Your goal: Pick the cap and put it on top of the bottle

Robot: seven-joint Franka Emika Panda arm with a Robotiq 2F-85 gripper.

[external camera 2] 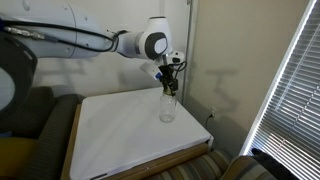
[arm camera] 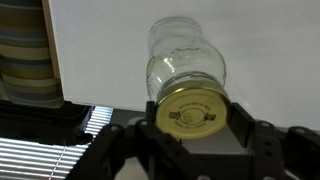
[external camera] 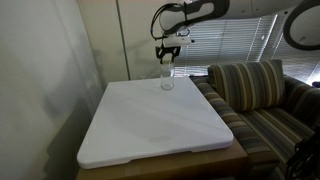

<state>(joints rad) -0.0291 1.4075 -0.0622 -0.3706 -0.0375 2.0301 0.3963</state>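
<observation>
The cap's lower edge meets the bottle's rim between my fingers and lines up with the glass, so it is now time to release the cap.
In the wrist view a round yellowish cap (arm camera: 192, 112) with small printing sits clamped between the two black fingers (arm camera: 243, 122) of my gripper (arm camera: 193, 118), which is shut on it. Just beyond the cap lies the clear bottle (arm camera: 185, 58), its mouth hidden behind the cap. In both exterior views the gripper (external camera: 166, 60) (external camera 2: 168, 85) hangs straight over the upright bottle (external camera: 166, 81) (external camera 2: 167, 108), at its top. The bottle stands near the far edge of the white tabletop (external camera: 150, 125). The cap shows at the top of the bottle in the exterior views.
A striped sofa (external camera: 250, 85) stands beside the white table (external camera 2: 120, 140). Window blinds (external camera 2: 295, 90) are near the table's corner and a wall runs right behind the bottle. The striped cushion (arm camera: 25, 60) shows at the left of the wrist view.
</observation>
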